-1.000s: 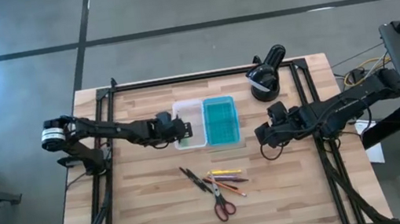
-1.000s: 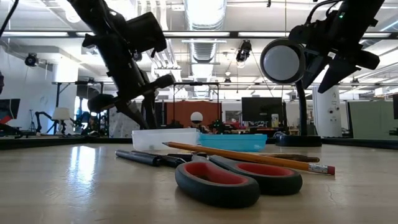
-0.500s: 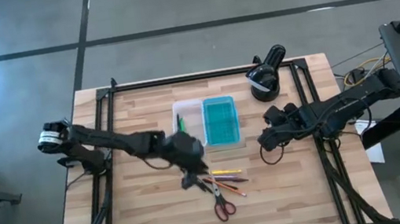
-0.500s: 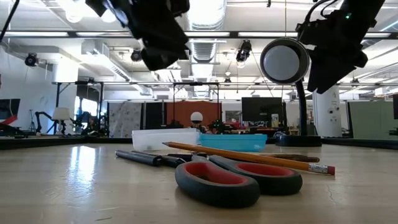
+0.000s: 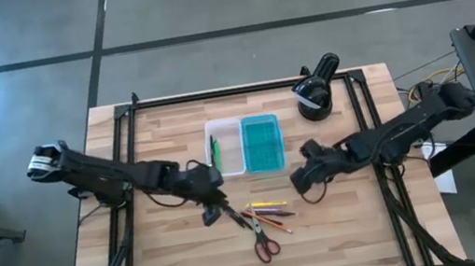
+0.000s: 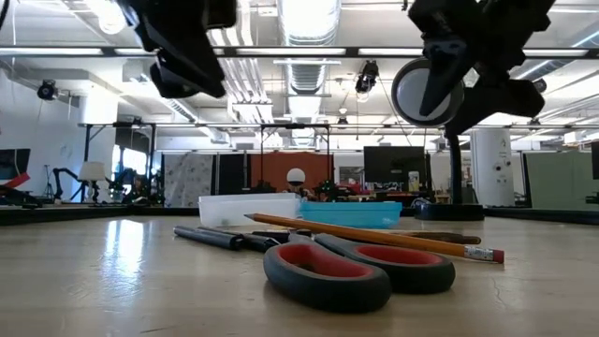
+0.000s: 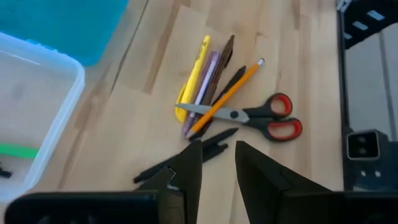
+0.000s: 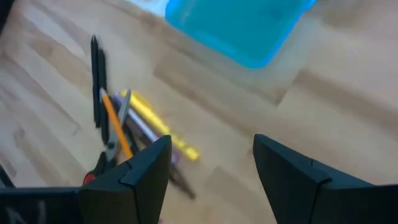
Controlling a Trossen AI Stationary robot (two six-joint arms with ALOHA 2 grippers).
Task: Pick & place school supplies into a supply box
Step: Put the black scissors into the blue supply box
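The scissors (image 5: 264,242) need to go into the supply box's clear tray (image 5: 230,149), so I will grab them next with my right gripper by their red-lined handles.
The supply box lies open at mid-table, with a clear tray (image 5: 226,149) and a teal half (image 5: 263,143). A green marker (image 5: 215,150) lies in the clear tray. Dark pens (image 5: 229,213), yellow, orange, purple and brown pencils (image 5: 266,212) and red-handled scissors (image 5: 264,242) lie on the table near the box. My left gripper (image 5: 212,214) hovers open and empty over the left end of the dark pens (image 7: 214,137). My right gripper (image 5: 299,180) is half open and empty, above the table to the right of the pencils (image 8: 134,124).
A black round device with a white patch (image 5: 316,93) stands at the far right of the table and also shows in the low view (image 6: 426,91). Black frame rails (image 5: 122,150) run along both table sides. Bare wood lies near the front edge.
My left gripper has gone from over the clear tray toward the table's near edge, and now hangs over the dark pens. The green marker now shows lying in the clear tray. My right gripper has moved toward the table's left, closer to the pencils.
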